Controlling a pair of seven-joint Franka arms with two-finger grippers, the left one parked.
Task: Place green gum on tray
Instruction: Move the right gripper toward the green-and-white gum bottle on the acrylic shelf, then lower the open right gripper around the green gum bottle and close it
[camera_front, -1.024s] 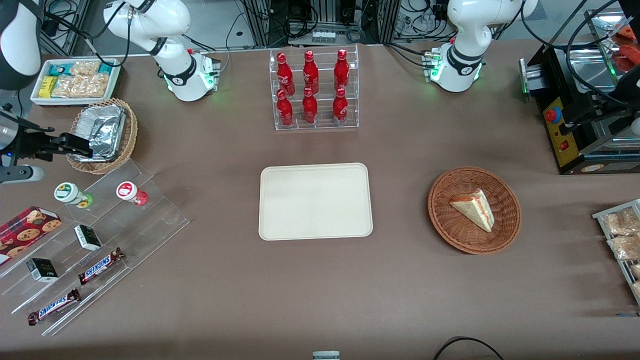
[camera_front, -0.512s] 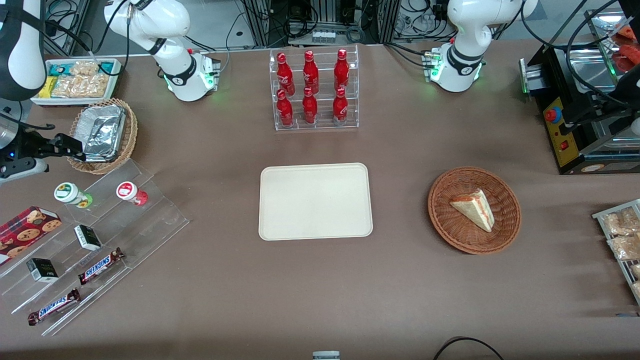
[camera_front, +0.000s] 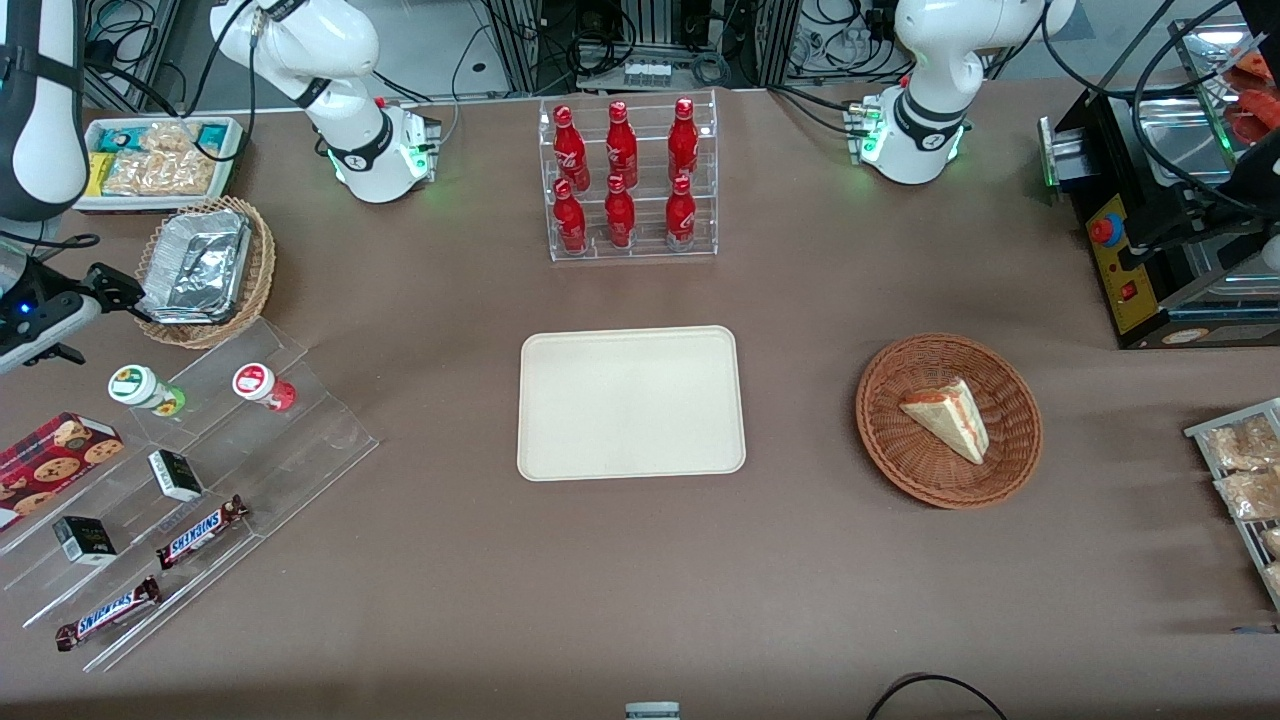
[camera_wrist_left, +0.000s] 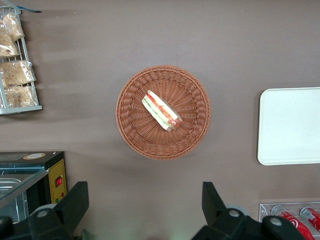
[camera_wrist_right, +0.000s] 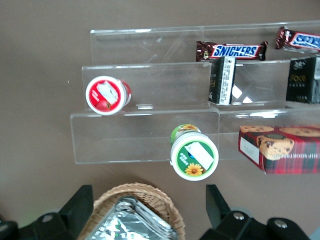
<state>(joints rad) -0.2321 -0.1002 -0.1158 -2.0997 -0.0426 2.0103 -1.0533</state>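
Note:
My right gripper grabs the green gum by its white lid end (camera_front: 127, 384) next, to place the green gum on the tray (camera_front: 630, 402).
The green gum (camera_front: 140, 388) stands on the top step of a clear acrylic stand (camera_front: 300, 440), its white lid with a green-and-yellow label facing up; it also shows in the right wrist view (camera_wrist_right: 194, 154). A similar red gum bottle (camera_front: 260, 385) stands beside it. The cream-beige tray (camera_front: 630, 402) lies bare at the table's middle. My right gripper (camera_front: 118, 288) hovers open and empty over the rim of the wicker basket, a little farther from the front camera than the green gum. In the right wrist view, its two black fingers (camera_wrist_right: 80, 205) stand wide apart.
A wicker basket (camera_front: 255, 270) holds a crinkled foil tray (camera_front: 200, 262). Snickers bars (camera_front: 200, 530), small black boxes (camera_front: 175, 474) and a cookie box (camera_front: 55, 455) are on or beside the stand. A rack of red bottles (camera_front: 625, 180), a sandwich basket (camera_front: 948, 420) and a white snack bin (camera_front: 150, 160) are also on the table.
My right gripper has drifted toward the working arm's end of the table, off the foil tray toward the basket's rim. The gum bottles and the tray have not moved.

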